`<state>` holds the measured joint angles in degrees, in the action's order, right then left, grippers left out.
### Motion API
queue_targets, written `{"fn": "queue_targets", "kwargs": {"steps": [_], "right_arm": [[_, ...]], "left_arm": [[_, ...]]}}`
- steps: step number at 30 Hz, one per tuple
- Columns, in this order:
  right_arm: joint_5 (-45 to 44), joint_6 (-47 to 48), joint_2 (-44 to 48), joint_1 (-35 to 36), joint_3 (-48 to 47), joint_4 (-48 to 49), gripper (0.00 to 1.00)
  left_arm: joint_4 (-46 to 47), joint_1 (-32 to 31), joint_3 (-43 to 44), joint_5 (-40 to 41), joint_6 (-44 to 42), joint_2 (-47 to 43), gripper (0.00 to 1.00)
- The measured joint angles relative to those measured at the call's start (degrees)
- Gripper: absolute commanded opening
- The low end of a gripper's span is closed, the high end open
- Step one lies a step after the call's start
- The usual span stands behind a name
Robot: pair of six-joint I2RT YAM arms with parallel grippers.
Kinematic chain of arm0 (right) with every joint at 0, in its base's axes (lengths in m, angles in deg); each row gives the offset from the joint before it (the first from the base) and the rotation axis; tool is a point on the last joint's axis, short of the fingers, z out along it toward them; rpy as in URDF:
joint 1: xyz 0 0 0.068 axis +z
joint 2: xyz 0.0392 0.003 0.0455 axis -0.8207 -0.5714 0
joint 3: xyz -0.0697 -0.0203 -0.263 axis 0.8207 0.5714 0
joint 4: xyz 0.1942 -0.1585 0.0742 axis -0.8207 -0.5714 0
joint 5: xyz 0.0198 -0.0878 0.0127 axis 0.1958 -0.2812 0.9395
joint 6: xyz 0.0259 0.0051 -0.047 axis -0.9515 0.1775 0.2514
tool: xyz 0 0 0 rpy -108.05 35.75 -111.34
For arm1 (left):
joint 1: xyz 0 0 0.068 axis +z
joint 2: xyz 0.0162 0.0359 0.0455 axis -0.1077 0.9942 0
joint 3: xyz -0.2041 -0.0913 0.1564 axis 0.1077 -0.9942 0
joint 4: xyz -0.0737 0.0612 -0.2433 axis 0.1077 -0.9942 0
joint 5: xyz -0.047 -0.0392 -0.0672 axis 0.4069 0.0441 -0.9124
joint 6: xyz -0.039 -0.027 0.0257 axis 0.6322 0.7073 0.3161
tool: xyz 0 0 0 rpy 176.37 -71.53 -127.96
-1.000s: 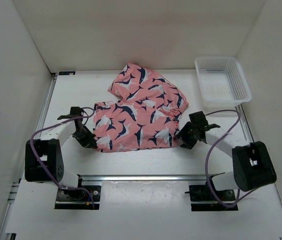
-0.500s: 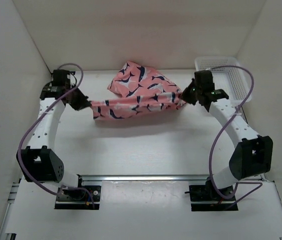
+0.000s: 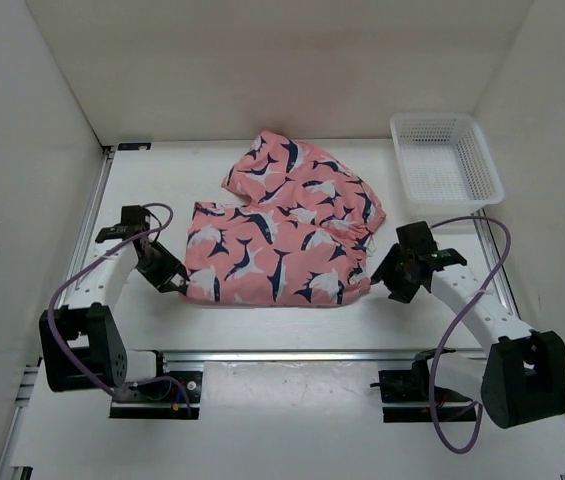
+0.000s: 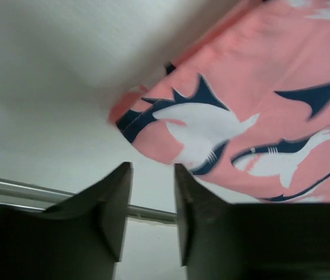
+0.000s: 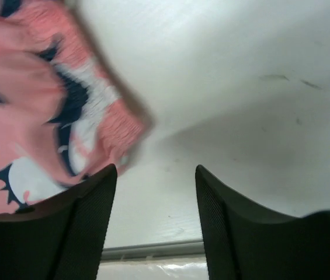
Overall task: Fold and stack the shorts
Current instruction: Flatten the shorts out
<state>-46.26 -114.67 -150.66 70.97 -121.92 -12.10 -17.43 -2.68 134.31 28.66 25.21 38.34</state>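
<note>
The robot needs to lift and spread the shorts evenly for folding, so the left gripper should next grab the shorts' near corner, opposite the right gripper's corner.
The salmon-pink shorts with navy-and-white shark print lie spread on the white table, one part reaching toward the back. My left gripper sits low at the shorts' near left corner, jaws apart and empty. In the left wrist view that corner of the shorts lies just beyond the fingertips. My right gripper sits at the shorts' near right corner, wide open and empty. In the right wrist view the gathered edge of the shorts lies to the upper left.
A white mesh basket stands at the back right, apart from the shorts. An aluminium rail runs along the near edge between the arm bases. White walls enclose the table on the left, back and right.
Half a second ago both grippers held the shorts stretched and lifted toward the back. Now the shorts lie flat and both grippers are low at the near corners, released.
</note>
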Motion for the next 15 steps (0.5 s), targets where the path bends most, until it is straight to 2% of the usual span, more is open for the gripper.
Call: {"fn": "queue_targets", "kwargs": {"steps": [3,9,11,13,15], "right_arm": [[-0.61,-0.20,0.87,-0.61,0.59,-1.62,0.68],[1.36,-2.05,3.04,-0.59,-0.13,-1.57,0.64],[2.62,-3.15,4.15,-0.59,0.20,-1.51,0.64],[4.22,-4.13,5.66,-0.59,1.27,-0.85,0.65],[5.49,-4.92,6.82,-0.59,2.58,-0.39,0.67]], "left_arm": [[0.04,0.44,-1.60,0.96,-0.39,0.31,0.50],[0.24,0.24,-4.17,1.95,0.92,-4.63,0.47],[-0.57,0.11,-5.97,2.95,2.38,-4.90,0.64],[-1.62,0.11,-7.41,3.80,3.69,-4.11,0.68],[-1.73,0.09,-7.78,4.26,4.37,-1.88,0.84]]}}
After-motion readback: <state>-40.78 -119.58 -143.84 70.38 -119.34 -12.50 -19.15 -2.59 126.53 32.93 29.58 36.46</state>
